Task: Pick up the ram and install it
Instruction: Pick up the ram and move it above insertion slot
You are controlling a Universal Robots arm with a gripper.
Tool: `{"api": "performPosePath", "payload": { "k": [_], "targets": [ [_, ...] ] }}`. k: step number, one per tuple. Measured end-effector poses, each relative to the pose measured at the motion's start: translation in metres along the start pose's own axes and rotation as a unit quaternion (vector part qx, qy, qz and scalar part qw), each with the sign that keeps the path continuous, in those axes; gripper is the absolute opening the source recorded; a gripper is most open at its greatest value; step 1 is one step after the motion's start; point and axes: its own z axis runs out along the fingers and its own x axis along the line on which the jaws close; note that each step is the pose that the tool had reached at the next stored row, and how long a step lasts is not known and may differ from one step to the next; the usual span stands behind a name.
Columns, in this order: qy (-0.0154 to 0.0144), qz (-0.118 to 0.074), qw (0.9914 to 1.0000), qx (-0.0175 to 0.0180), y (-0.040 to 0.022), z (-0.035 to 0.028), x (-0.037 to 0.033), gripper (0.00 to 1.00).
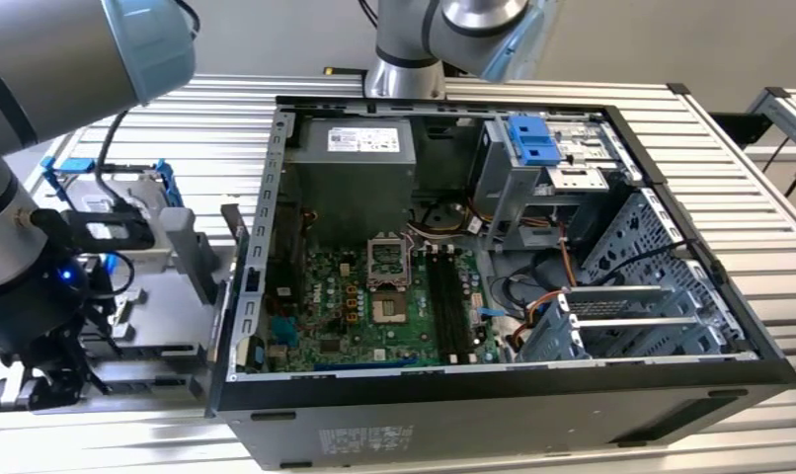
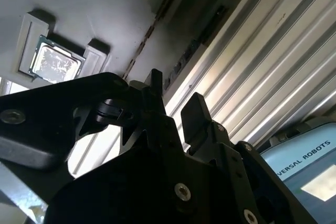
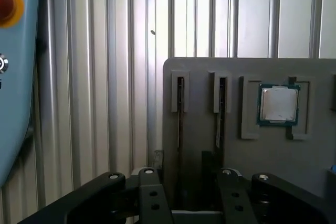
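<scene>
The gripper should next take hold of the ram by the open middle of its long upper edge, because the brackets of the holder wrap the ram's ends.
Two rams stand edge-on in narrow slots of a grey holder (image 3: 199, 72): one ram (image 3: 180, 108) and a second ram (image 3: 221, 103) beside it. My gripper (image 3: 182, 174) hovers over the holder's near end, open, with its black fingers (image 3: 209, 163) on either side of the first ram's line. In the second wrist view the gripper (image 2: 176, 103) shows a gap between its fingers, and the ram (image 2: 152, 24) runs away as a thin dark line. In the exterior view the gripper (image 1: 42, 380) is low on the exterior view's left, outside the case. The motherboard's black slots (image 1: 447, 306) lie inside the open case.
A square silver chip (image 3: 278, 103) sits in the same holder beside the rams. A hard drive in a blue frame (image 1: 109, 188) stands in the holder's back end. The open computer case (image 1: 504, 385) fills the middle, with drive cages (image 1: 635, 316) and cables on the exterior view's right.
</scene>
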Motion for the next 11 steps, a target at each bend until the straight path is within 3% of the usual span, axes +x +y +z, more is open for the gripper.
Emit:
{"api": "performPosePath", "payload": {
  "k": [5, 9, 11],
  "targets": [
    [-0.0001, 0.001, 1.00000, 0.0002, -0.0002, 0.0088, 0.0037, 1.00],
    [0.0001, 0.001, 1.00000, 0.0000, -0.0002, 0.0092, 0.0038, 1.00],
    [-0.0001, 0.001, 1.00000, 0.0002, -0.0003, 0.0124, 0.0036, 1.00]
  ]
}}
